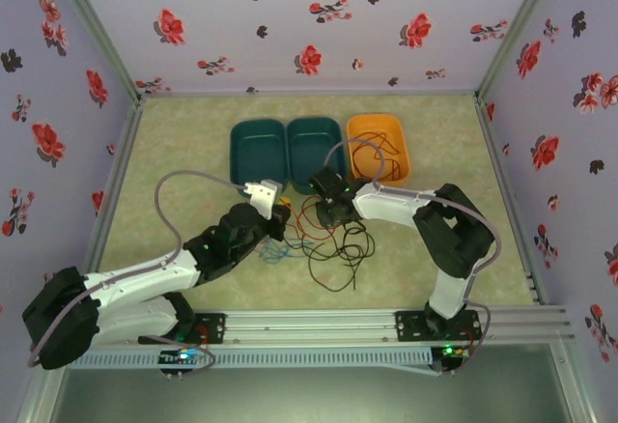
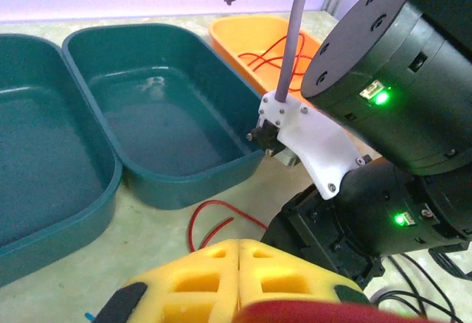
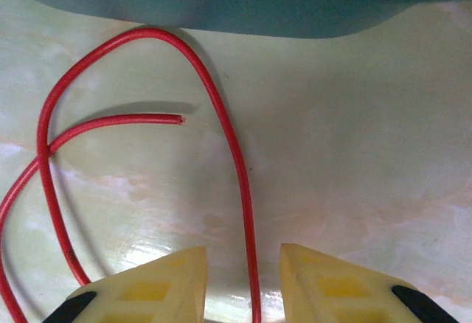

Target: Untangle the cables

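Observation:
The robot's right gripper next needs to take hold of the red cable by its loop on the single piece of cable clear of the crossing (image 3: pixel 251 273), so the cable can be untangled.
The cables (image 1: pixel 333 241) lie as a loose tangle of black and red loops on the table between the two arms, with a blue strand (image 1: pixel 275 251) at their left edge. My left gripper (image 1: pixel 278 212) is high above the tangle's left side, its yellow fingers (image 2: pixel 214 271) pressed together; a blurred red shape crosses the bottom of its wrist view. My right gripper (image 3: pixel 243 271) points down at the table with its jaws apart. A red cable (image 3: pixel 221 116) loops out from between the jaws, touching neither finger, and its free end (image 3: pixel 177 119) lies on the table.
Two teal bins (image 1: pixel 258 148) (image 1: pixel 314 138) stand at the back, with an orange bin (image 1: pixel 398 148) holding red cables to their right. The near teal bin's wall (image 3: pixel 243 13) is just beyond the red loop. The right arm's wrist (image 2: pixel 383 116) is close beside my left gripper.

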Tool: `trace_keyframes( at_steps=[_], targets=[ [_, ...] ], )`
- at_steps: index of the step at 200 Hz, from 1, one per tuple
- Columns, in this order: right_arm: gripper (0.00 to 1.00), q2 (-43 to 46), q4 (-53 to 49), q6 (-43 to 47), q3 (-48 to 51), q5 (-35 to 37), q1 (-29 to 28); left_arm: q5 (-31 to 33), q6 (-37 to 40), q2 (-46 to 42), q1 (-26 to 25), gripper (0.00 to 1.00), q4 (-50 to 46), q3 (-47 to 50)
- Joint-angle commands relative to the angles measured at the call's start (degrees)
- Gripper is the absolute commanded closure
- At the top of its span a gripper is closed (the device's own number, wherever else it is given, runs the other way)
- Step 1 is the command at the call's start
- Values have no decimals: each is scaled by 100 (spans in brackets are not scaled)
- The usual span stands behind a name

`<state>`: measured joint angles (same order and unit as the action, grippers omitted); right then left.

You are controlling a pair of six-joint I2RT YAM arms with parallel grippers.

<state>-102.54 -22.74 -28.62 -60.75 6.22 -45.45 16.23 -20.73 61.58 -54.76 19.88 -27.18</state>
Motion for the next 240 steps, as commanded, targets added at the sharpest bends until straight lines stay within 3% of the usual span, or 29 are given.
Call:
trace_keyframes(
  at_steps=[1, 49, 89, 129, 191, 228, 240],
  targets=[
    [68, -167, 75, 97, -27, 84, -45, 229, -150, 2, -34, 100, -99, 55],
    [76, -215, 152, 59, 192, 46, -82, 380, -245, 3, -34, 99, -169, 92],
    [100, 67, 113, 109, 308, 222, -88, 482, -337, 3, -34, 97, -245, 82],
    [100, 951, 42, 212, 253, 514, -135, 576, -461, 51, -26, 87, -357, 58],
    [100, 2660, -58, 444, 463, 773, -228, 633, -619, 482, 1, 83, -546, -248],
    [100, 3684, 79, 628, 746, 893, -235, 369, -504, 675, 1, 81, -477, -345],
    [100, 3927, 151, 681, 831, 922, -236, 74, -364, 696, -4, 75, -296, -328]
  ],
)
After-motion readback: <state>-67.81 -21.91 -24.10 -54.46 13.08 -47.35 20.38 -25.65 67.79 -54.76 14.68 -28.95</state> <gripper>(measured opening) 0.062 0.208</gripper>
